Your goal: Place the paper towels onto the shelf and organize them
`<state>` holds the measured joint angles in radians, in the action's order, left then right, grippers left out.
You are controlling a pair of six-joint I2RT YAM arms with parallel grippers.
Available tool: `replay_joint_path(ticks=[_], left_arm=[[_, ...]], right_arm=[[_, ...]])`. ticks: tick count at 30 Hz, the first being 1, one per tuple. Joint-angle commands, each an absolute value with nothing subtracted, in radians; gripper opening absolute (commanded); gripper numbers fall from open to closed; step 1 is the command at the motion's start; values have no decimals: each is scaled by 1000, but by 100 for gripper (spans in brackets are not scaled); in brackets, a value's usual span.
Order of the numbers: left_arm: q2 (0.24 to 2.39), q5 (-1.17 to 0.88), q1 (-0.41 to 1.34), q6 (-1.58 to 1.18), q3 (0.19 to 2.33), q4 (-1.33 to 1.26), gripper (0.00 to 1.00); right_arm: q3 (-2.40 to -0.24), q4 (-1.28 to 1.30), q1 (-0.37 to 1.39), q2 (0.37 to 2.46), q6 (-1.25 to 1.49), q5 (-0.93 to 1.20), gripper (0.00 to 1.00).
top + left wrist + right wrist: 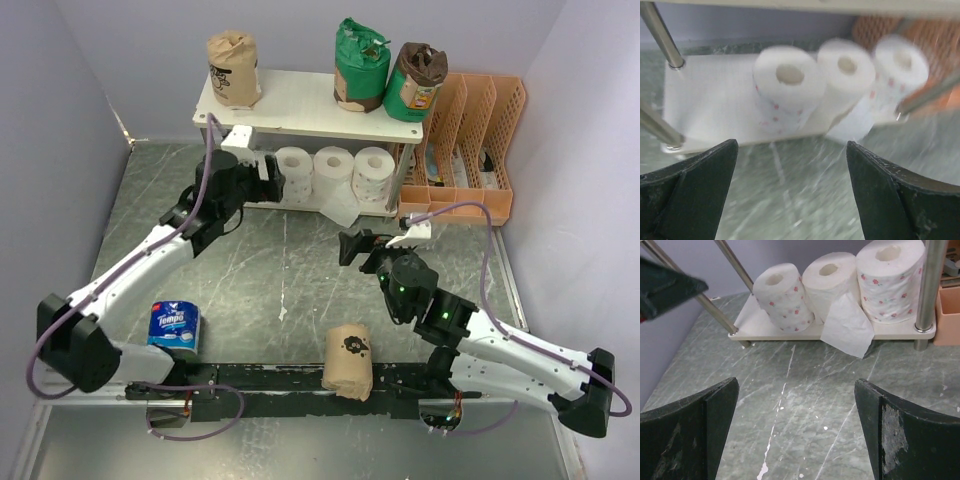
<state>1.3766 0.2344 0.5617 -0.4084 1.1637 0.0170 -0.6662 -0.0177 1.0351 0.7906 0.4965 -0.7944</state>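
Observation:
I need to grab the blue Tempo roll by its top rim (176, 310) with my left gripper next, so the roll's base stays free to stand on the shelf (300, 100).
The shelf (300, 100) stands at the back. Its top board holds a tan-wrapped roll (233, 68) and two green-wrapped rolls (360, 65) (415, 82). Three white rolls (333, 168) stand in a row on the lower board, with a loose sheet (847, 325) hanging off the middle one. A blue Tempo roll (175, 328) stands at the front left. A second tan roll (348, 360) lies at the front middle. My left gripper (278, 178) (792, 165) is open and empty, just in front of the left white roll (787, 87). My right gripper (347, 248) (795, 405) is open and empty over the table.
An orange slotted file rack (465, 150) stands right of the shelf, touching its right end. The shelf's metal legs (927, 285) frame the lower tier. Grey walls close in the table on the left, back and right.

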Motion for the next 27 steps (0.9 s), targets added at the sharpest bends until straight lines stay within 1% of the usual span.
replay_joint_path(ticks=[1,3,5,7,10,13,15,18,21,24,27], left_arm=[[1297,32,556,182,1220,409,100],[1287,-77,522,350,1284,658,95],[1276,-124,474,441,1319,851,94],[1248,-269,398,572,1324,1030,92],[1238,-350,286,744,1306,1234,91],[1274,-413,206,882,1323,1388,89],[1294,-429,170,920,1310,1417,88],[1307,-401,160,942,1228,1417,88],[1336,-370,132,963,1148,1416,85],[1360,-342,43,1026,1101,1415,83],[1397,-335,-75,1095,1114,1414,83]], right_arm=[[-642,-100,1031,808,462,-767,100],[-640,-122,1031,825,452,-758,100],[-637,-146,1031,845,449,-742,100],[-631,-172,1031,865,450,-718,100],[-629,-207,1031,891,454,-681,100],[-633,-224,1032,914,453,-661,100],[-635,-227,1031,919,457,-652,100],[-625,-234,1032,901,465,-646,100],[-602,-236,1031,868,469,-650,100],[-590,-222,1031,844,470,-655,100],[-579,-217,1031,831,468,-657,100]])
